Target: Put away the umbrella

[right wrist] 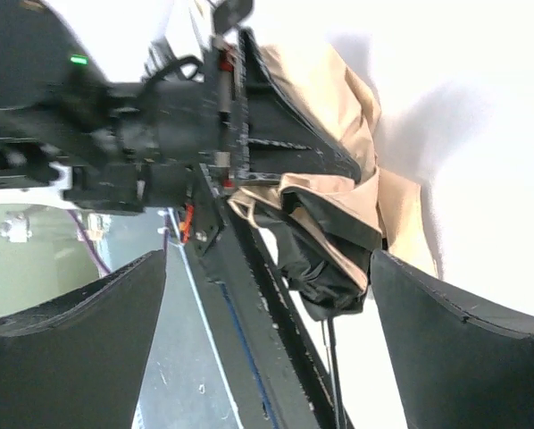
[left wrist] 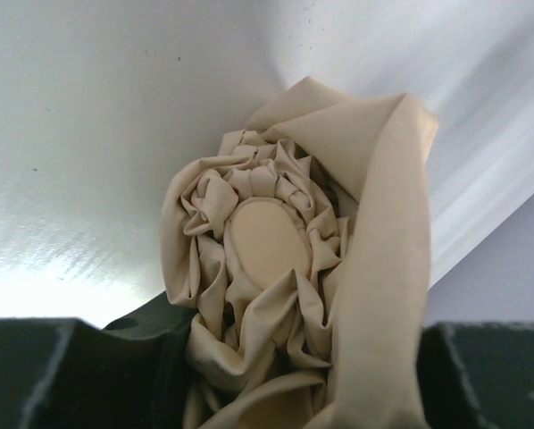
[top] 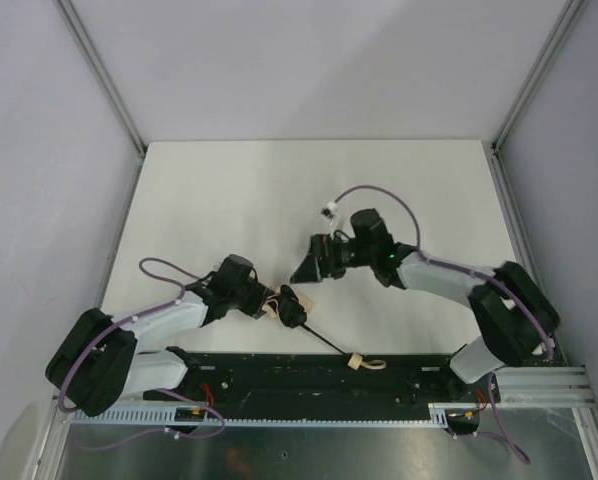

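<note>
My left gripper would pull the umbrella up by its canopy end if I lifted it now, with shaft (top: 327,342) and handle trailing. My fingers are holding the gathered beige fabric.
The umbrella (top: 291,306) lies collapsed near the table's front edge, its beige canopy bunched. Its thin black shaft (top: 327,342) runs to the pale handle with loop (top: 359,362) on the black base rail. My left gripper (top: 271,303) is shut on the canopy end. In the left wrist view the gathered beige fabric and oval top cap (left wrist: 267,241) fill the space between my fingers (left wrist: 62,375). My right gripper (top: 305,268) is open and empty, just above right of the canopy. In the right wrist view the black and beige folds (right wrist: 334,246) hang between its spread fingers (right wrist: 463,349).
The white table (top: 309,190) is ringed by grey walls and metal frame posts. The black base rail (top: 279,375) runs along the near edge. A purple cable (top: 379,192) loops above the right arm. The two grippers are close together.
</note>
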Motion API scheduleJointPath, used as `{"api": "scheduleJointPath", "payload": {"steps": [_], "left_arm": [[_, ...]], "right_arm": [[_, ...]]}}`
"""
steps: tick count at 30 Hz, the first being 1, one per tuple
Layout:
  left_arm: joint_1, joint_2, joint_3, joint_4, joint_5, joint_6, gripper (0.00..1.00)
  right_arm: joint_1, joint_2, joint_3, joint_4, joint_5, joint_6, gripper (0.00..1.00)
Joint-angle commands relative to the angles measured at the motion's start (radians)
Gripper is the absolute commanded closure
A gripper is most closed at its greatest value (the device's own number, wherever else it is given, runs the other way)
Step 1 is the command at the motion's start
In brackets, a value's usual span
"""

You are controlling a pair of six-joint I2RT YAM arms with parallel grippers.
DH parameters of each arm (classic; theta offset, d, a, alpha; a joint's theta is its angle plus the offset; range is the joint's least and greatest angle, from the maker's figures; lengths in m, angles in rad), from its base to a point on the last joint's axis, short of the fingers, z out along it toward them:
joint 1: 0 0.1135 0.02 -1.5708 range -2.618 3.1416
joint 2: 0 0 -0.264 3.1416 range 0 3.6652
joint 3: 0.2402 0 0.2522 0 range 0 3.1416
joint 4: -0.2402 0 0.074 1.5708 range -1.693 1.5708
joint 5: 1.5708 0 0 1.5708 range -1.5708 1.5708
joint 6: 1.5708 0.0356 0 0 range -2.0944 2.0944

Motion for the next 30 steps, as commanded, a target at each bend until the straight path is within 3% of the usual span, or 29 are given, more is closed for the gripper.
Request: {"api": "scheduleJointPath", "payload": {"steps": [1, 7, 11, 18, 25, 30], "left_arm": [[0.040, -0.072, 0.040, -0.072, 0.040, 0.124, 1.00], [0.106, -0.189, 0.127, -0.062, 0.155, 0.147, 1.00], [0.139, -0.241, 0.205, -0.051, 0.227, 0.092, 1.00], [0.162, -0.252, 0.340, 0.070, 0.271, -0.053, 1.00], [0.170, -0.177, 0.461, 0.150, 0.284, -0.121, 1.00], [0.168, -0.154, 0.511, 0.203, 0.279, -0.149, 1.00]], "right_arm": [[-0.087, -0.179, 0.035, -0.142, 0.005, 0.009, 0.01], [-0.295, -0.352, 0.032, -0.367, 0.189, 0.045, 0.01], [-0.354, -0.392, -0.038, -0.367, 0.247, 0.142, 0.01], [-0.344, -0.430, -0.255, -0.082, 0.177, 0.605, 0.05], [-0.148, -0.490, -0.396, 0.242, 0.332, 0.990, 0.11], [-0.030, -0.436, -0.429, 0.433, 0.451, 1.147, 0.21]]}}
